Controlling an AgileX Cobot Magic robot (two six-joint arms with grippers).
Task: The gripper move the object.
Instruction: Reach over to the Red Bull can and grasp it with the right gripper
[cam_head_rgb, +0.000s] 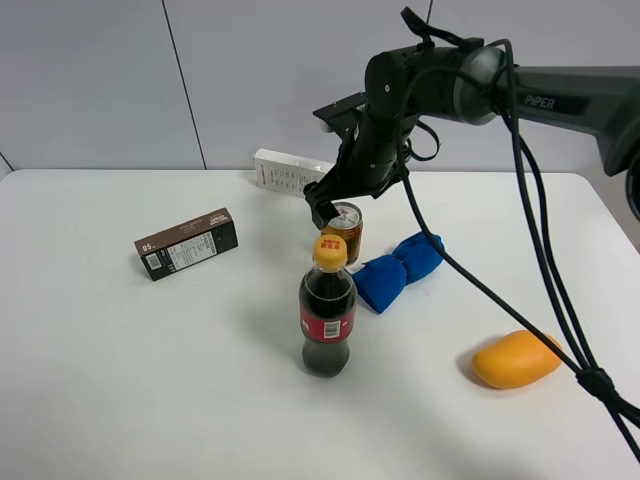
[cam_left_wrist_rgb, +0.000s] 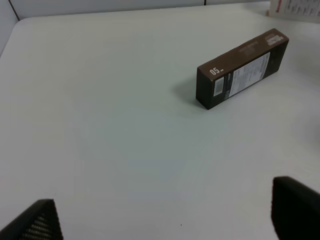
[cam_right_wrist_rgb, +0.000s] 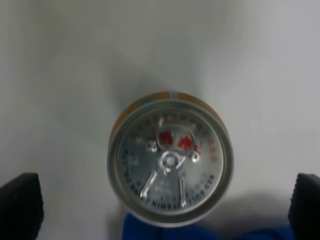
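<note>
I need to grab the object with my right gripper next by its gold-orange side (cam_head_rgb: 350, 237), below the silver top (cam_head_rgb: 347, 214), so that I can move it.
The object, a short gold-orange can (cam_head_rgb: 345, 228) with a silver top and red markings, stands upright on the white table (cam_head_rgb: 120, 380) just behind the cola bottle. My right gripper (cam_head_rgb: 324, 208) hangs directly above it, open. In the right wrist view the can's top (cam_right_wrist_rgb: 170, 157) lies centred between the two dark fingertips (cam_right_wrist_rgb: 20, 205), which are wide apart and do not touch it. My left gripper (cam_left_wrist_rgb: 165, 215) is open and empty over bare table; it does not show in the exterior view.
A dark cola bottle (cam_head_rgb: 327, 310) with a yellow cap stands in front of the can. A blue bean bag (cam_head_rgb: 398, 270) lies against the can's right side. An orange mango (cam_head_rgb: 515, 358), a brown box (cam_head_rgb: 186, 243) (cam_left_wrist_rgb: 242, 67) and a white box (cam_head_rgb: 290, 172) lie around.
</note>
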